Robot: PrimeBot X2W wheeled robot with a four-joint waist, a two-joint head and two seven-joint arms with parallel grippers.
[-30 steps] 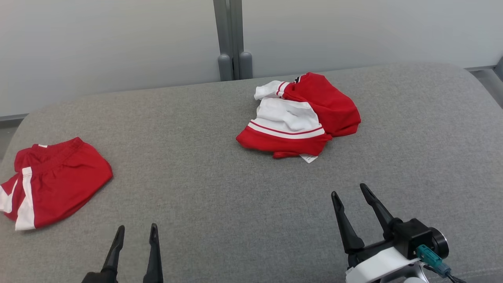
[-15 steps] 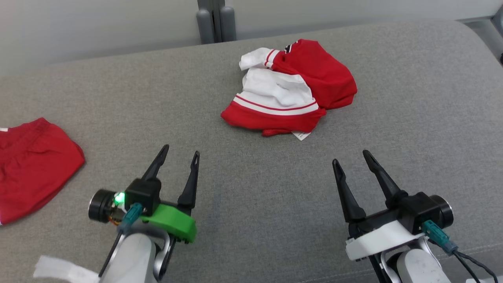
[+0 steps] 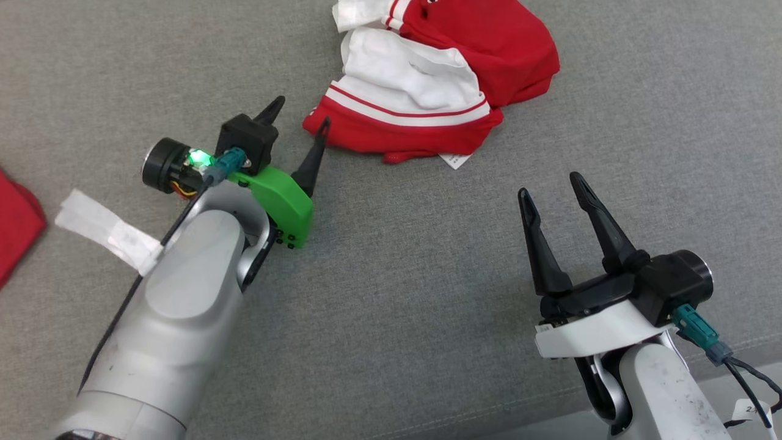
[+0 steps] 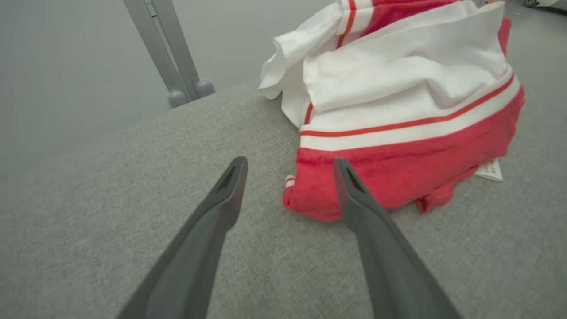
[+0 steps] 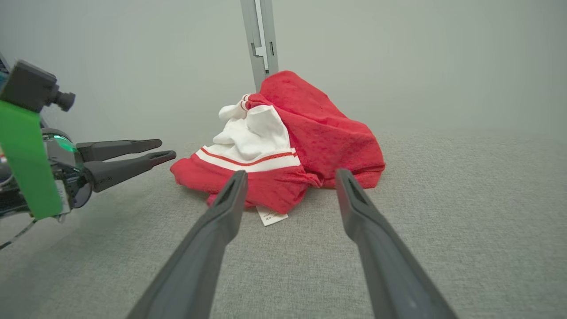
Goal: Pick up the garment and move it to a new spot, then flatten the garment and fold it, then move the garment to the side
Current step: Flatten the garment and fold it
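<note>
The garment (image 3: 418, 80) lies bunched and its left red hem corner lies right at my open left gripper's fingers, so my left gripper should grab that red hem corner next.
A crumpled red and white garment (image 3: 440, 91) lies bunched on the grey padded surface (image 3: 397, 275) at the top of the head view, with a white label sticking out at its near edge. My left gripper (image 3: 300, 113) is open, its right fingertip at the garment's near-left red corner. In the left wrist view the gripper (image 4: 289, 163) has that red hem (image 4: 398, 186) just past its tips, nothing between the fingers. My right gripper (image 3: 548, 184) stands open and empty, well short of the garment (image 5: 283, 150). The right wrist view shows the left gripper (image 5: 166, 148) beside the cloth.
A second red garment (image 3: 15, 226) lies at the far left edge. A grey post (image 5: 261, 40) stands against the wall behind the surface. White tape (image 3: 104, 232) hangs from the left arm's cable. The surface's front edge (image 3: 733, 366) runs at lower right.
The head camera has tilted down, so the whole picture shifted. My left arm has reached forward to the garment's near-left corner. The right gripper has hardly moved. Both stay open.
</note>
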